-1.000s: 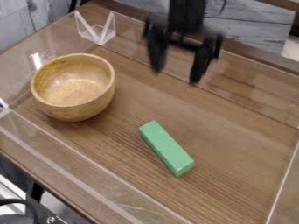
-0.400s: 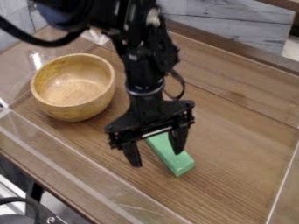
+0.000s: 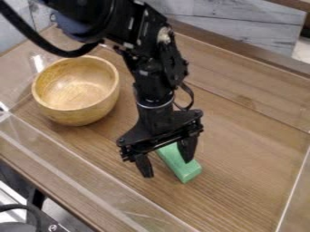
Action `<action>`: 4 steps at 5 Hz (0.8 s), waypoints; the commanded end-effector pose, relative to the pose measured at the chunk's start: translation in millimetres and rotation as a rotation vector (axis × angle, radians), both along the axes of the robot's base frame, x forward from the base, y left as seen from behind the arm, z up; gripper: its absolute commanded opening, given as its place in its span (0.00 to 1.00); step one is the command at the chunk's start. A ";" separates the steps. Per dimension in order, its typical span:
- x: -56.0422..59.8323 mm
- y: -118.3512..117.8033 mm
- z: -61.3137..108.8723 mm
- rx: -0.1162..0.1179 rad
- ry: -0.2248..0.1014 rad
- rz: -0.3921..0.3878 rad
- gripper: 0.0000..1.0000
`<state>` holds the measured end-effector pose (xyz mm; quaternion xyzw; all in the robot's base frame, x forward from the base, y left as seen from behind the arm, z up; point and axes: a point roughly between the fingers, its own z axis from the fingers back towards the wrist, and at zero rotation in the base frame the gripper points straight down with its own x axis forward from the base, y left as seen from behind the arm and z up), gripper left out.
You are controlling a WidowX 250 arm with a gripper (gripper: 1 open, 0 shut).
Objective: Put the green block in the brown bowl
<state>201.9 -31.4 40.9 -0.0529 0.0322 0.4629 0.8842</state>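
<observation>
The green block [image 3: 180, 165] needs to go in the brown bowl [image 3: 75, 89]. My gripper should grab the block by its long sides to put it there.
A bright green block [image 3: 180, 165] lies on the wooden table, right of centre and near the front. My black gripper [image 3: 166, 155] points down over it, open, with one finger on each side of the block; its upper part is hidden behind the fingers. I cannot tell if the fingertips [image 3: 143, 166] touch the table. The brown bowl [image 3: 75, 89], round and empty, sits on the left, well apart from the gripper.
A clear plastic wall [image 3: 72, 192] borders the table along the front and left edges. A small clear stand [image 3: 36, 63] behind the bowl is hidden by the arm. The black arm [image 3: 115, 23] reaches in from the upper left.
The gripper came from the back of the table down toward the front and lowered over the green block, rolling as it went. The block and bowl have not moved.
</observation>
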 end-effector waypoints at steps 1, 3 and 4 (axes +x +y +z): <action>15.5 2.6 3.3 -0.002 -0.047 0.025 1.00; 21.3 3.6 -6.8 0.001 -0.044 0.033 1.00; 21.4 1.6 -9.4 0.004 -0.039 0.018 0.00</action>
